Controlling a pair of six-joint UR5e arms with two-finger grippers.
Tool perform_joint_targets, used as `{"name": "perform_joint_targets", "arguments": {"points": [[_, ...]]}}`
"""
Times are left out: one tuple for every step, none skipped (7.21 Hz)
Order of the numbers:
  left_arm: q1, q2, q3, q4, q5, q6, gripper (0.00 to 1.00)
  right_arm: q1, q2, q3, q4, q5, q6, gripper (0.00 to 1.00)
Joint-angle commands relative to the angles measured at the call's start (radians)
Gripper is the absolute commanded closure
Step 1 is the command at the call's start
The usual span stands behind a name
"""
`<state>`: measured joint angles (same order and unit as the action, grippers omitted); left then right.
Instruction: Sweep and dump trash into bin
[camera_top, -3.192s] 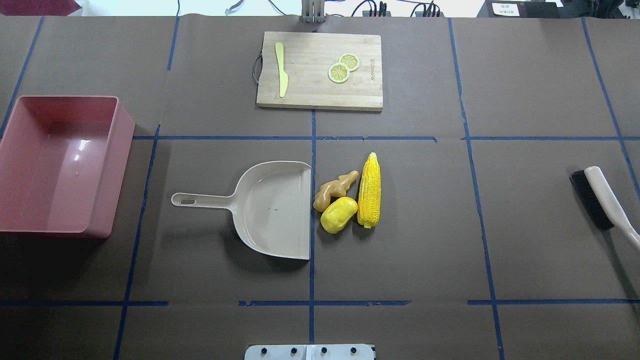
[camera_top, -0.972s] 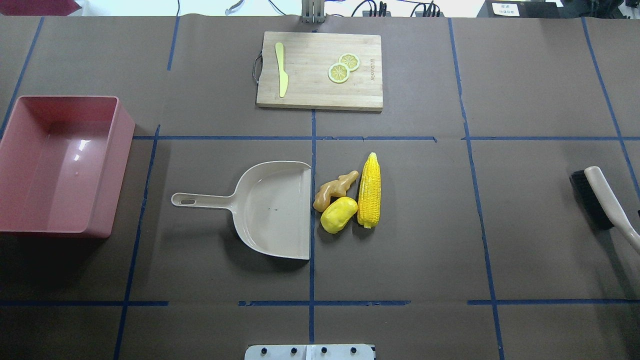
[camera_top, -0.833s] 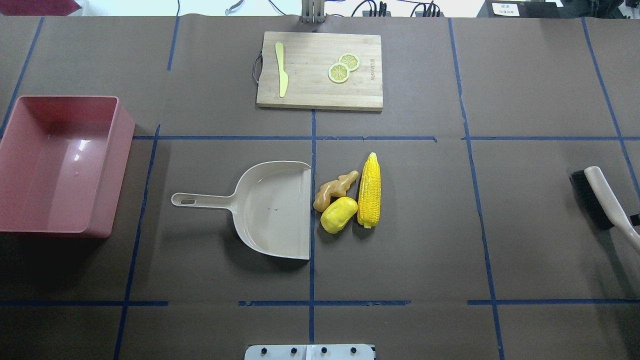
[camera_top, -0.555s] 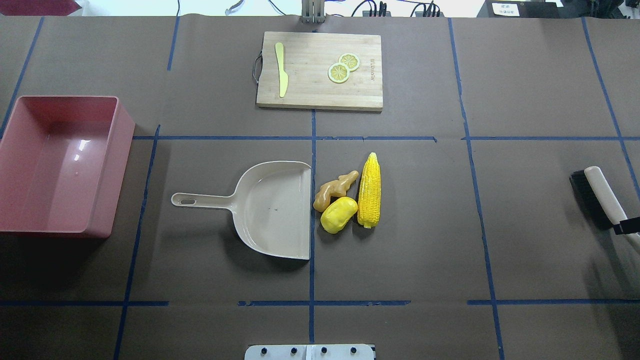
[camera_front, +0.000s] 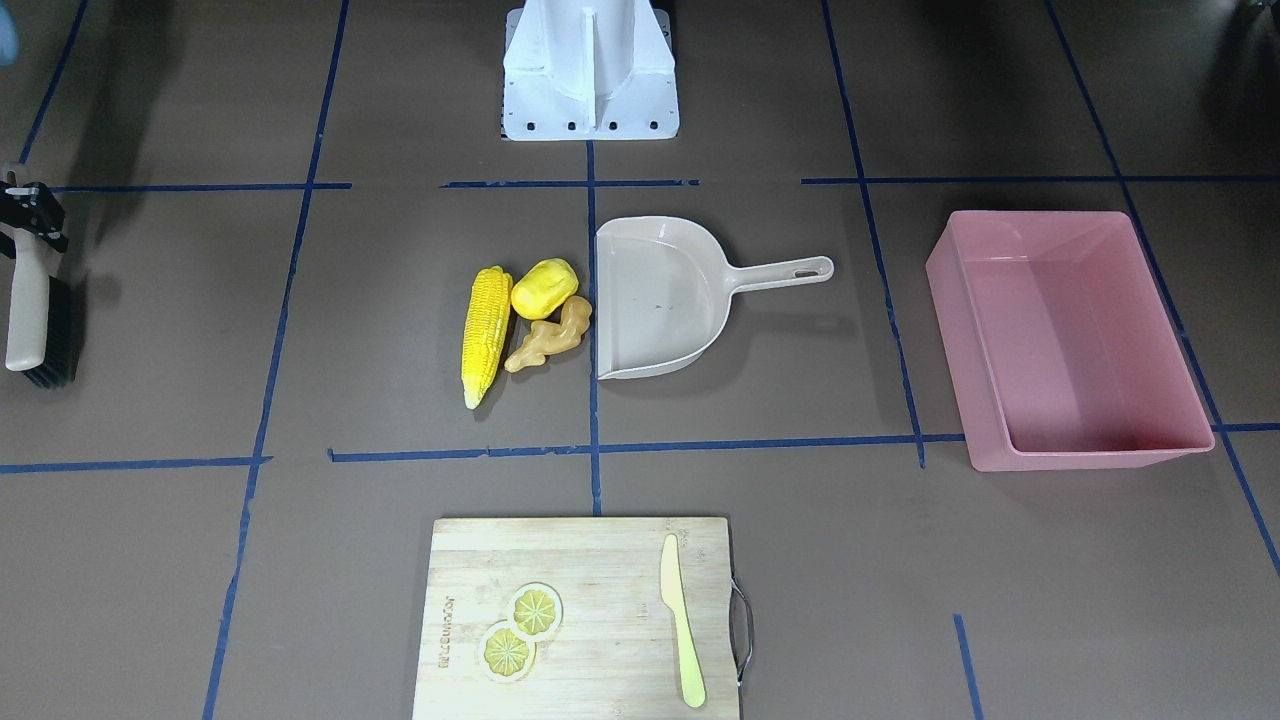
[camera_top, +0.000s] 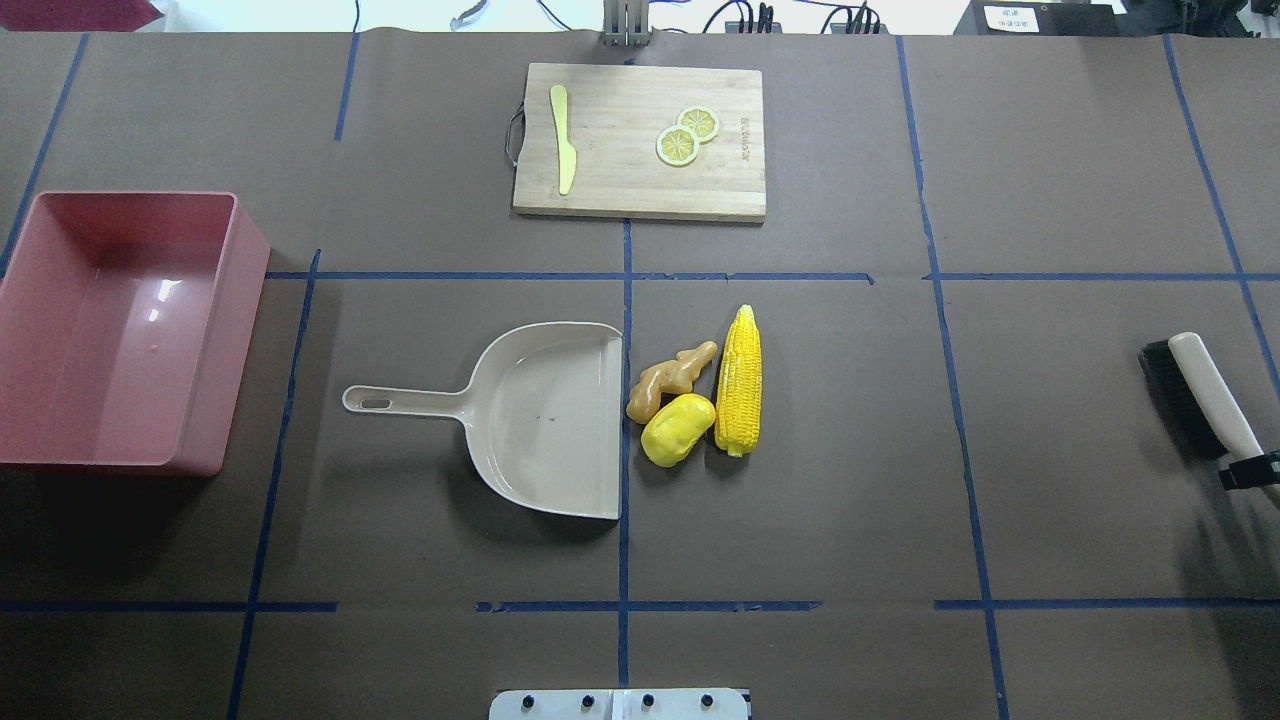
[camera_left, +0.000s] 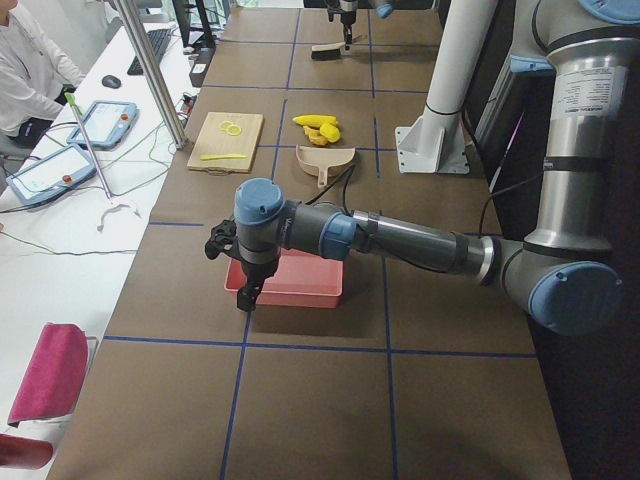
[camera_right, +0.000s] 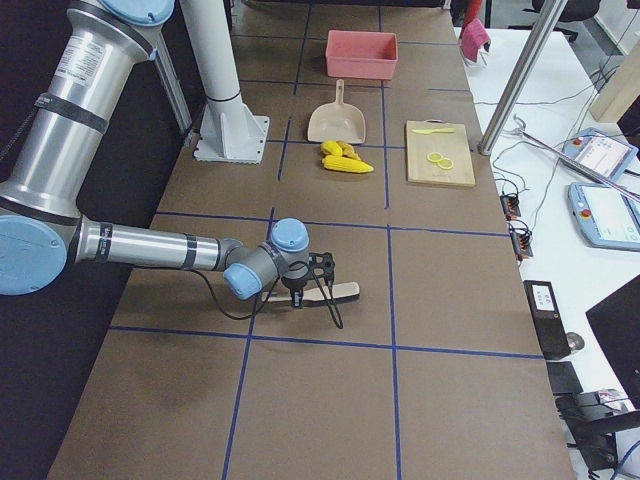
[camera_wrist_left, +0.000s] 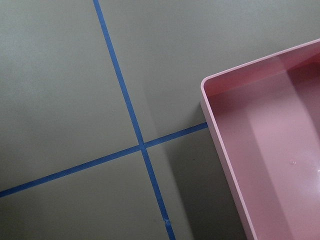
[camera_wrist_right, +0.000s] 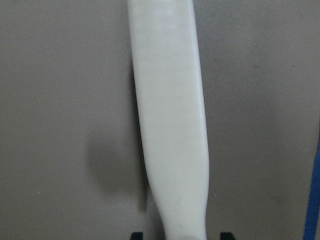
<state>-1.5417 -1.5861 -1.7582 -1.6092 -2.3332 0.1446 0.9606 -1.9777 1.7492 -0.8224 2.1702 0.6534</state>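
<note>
The brush should sweep the trash into the dustpan, so my right gripper should next grab it by its white handle's narrow neck (camera_wrist_right: 184, 222).
The corn cob (camera_top: 738, 382), the yellow lump (camera_top: 677, 429) and the ginger root (camera_top: 668, 380) lie together at mid-table, by the open edge of the beige dustpan (camera_top: 550, 420). The pink bin (camera_top: 245, 330) stands at the far left with nothing in it. My right gripper (camera_top: 1250, 470) is at the right edge, its fingers open on either side of the white handle of the brush (camera_top: 1195, 385); the right wrist view shows the handle (camera_wrist_right: 170, 125) between the fingertips with gaps. My left gripper (camera_left: 247, 295) hangs over the table to the left of the bin, outside the top view; I cannot tell if it is open or shut.
A wooden cutting board (camera_top: 640, 140) with a pale knife (camera_top: 564, 140) and two lemon slices (camera_top: 686, 136) lies at the far side. The robot base (camera_front: 590, 70) stands at the near edge. Blue tape lines cross the brown table cover.
My right gripper has come in from the right edge and now straddles the brush handle. The brush, the trash, the dustpan and the bin have not moved.
</note>
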Motion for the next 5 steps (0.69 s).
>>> {"name": "perform_joint_targets", "arguments": {"points": [[0.0, 0.0, -0.009, -0.003, -0.002, -0.002, 0.0, 0.0, -0.001, -0.002, -0.001, 0.0, -0.001, 1.0], [0.0, -0.002, -0.039, -0.008, 0.002, 0.01, 0.0, 0.001, 0.002, 0.007, -0.004, 0.013, 0.002, 1.0], [0.05, -0.003, -0.097, -0.044, 0.005, 0.01, 0.0, 0.001, 0.008, 0.025, -0.012, 0.031, 0.008, 1.0], [0.107, -0.014, -0.142, -0.073, 0.011, 0.016, 0.01, 0.001, 0.011, 0.035, -0.012, 0.043, 0.011, 1.0], [0.191, -0.072, -0.158, -0.154, 0.005, 0.092, 0.01, 0.001, 0.013, 0.041, -0.012, 0.043, 0.011, 1.0]]}}
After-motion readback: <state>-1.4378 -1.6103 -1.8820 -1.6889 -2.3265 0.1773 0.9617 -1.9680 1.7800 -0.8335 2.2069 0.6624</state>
